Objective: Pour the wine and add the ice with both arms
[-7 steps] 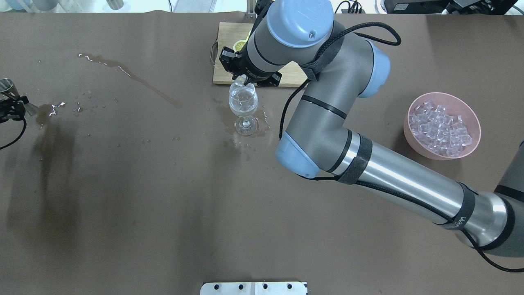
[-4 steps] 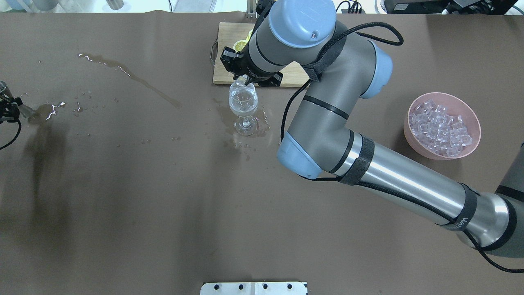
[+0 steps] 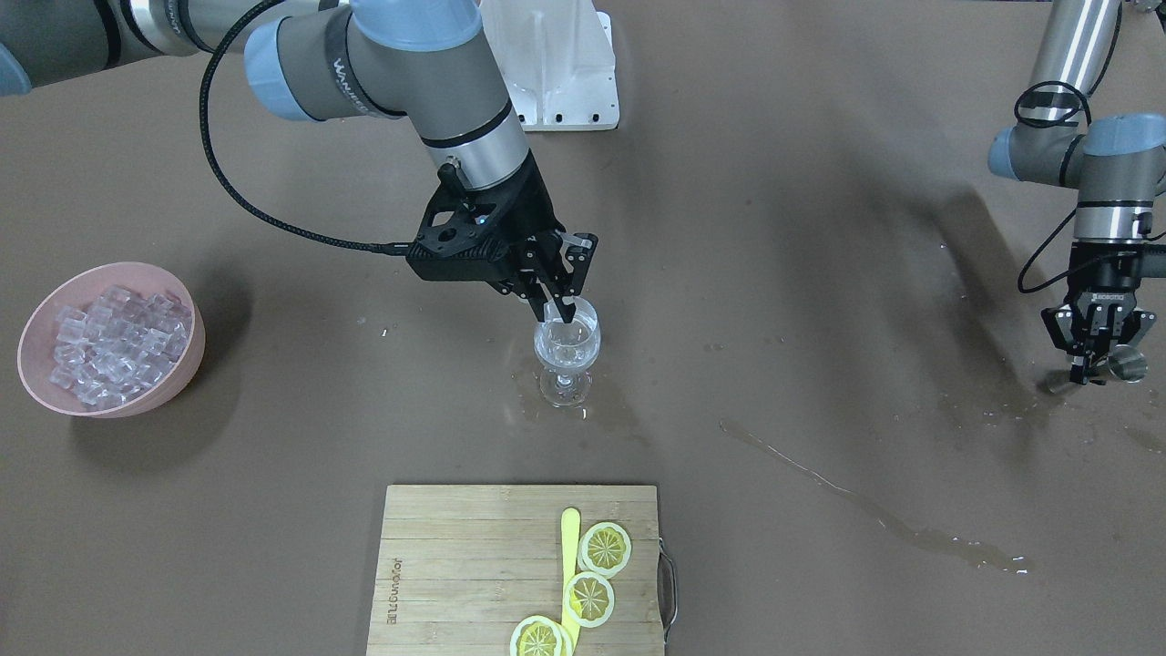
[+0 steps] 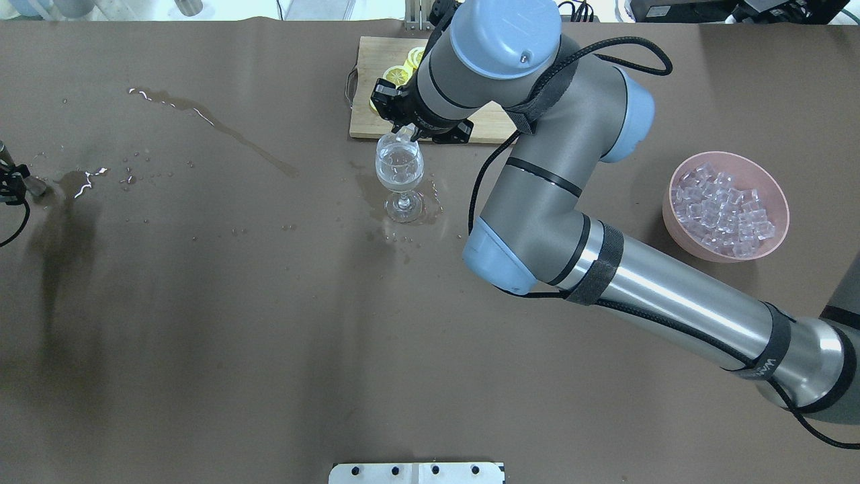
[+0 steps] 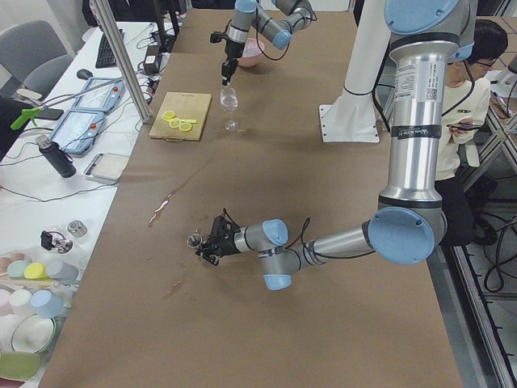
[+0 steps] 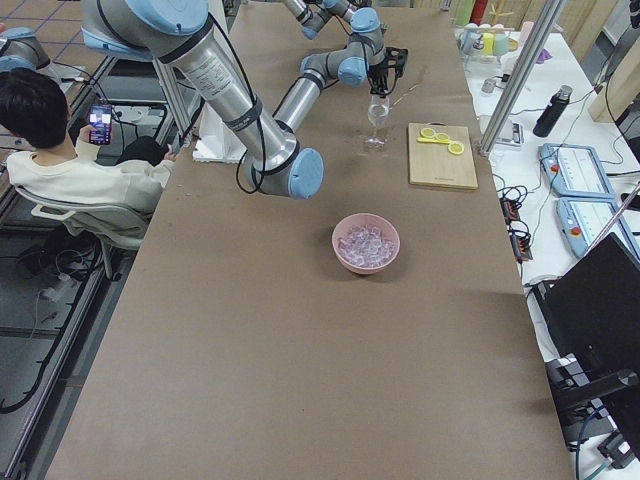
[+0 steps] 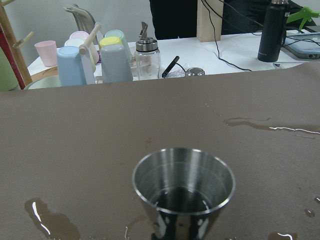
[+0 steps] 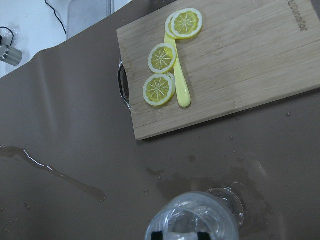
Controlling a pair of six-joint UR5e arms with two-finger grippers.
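The steel cup's base (image 3: 1057, 382) meets the table and the cup would stand there, so it is time for my left gripper to open now.
A wine glass (image 3: 567, 351) stands mid-table with clear wine and some ice in its bowl; it also shows in the overhead view (image 4: 399, 168). My right gripper (image 3: 557, 312) hangs just over its rim, shut on a small clear ice cube. In the right wrist view the glass mouth (image 8: 192, 220) sits directly below. More ice (image 3: 105, 342) fills a pink bowl (image 3: 187, 351). My left gripper (image 3: 1093, 369) is low at the far left end of the table, shut on an upright steel cup (image 7: 183, 182) that holds a little liquid.
A wooden cutting board (image 3: 474, 556) with lemon slices (image 3: 606, 547) and a yellow knife lies just beyond the glass. Wet spills (image 3: 865, 506) streak the brown cover, with a puddle around the glass foot. The white base block (image 3: 556, 64) is at the robot's side.
My left gripper with the steel cup has moved further left, nearly out of the overhead view. My right arm has shifted slightly right while its fingertips stay over the glass rim.
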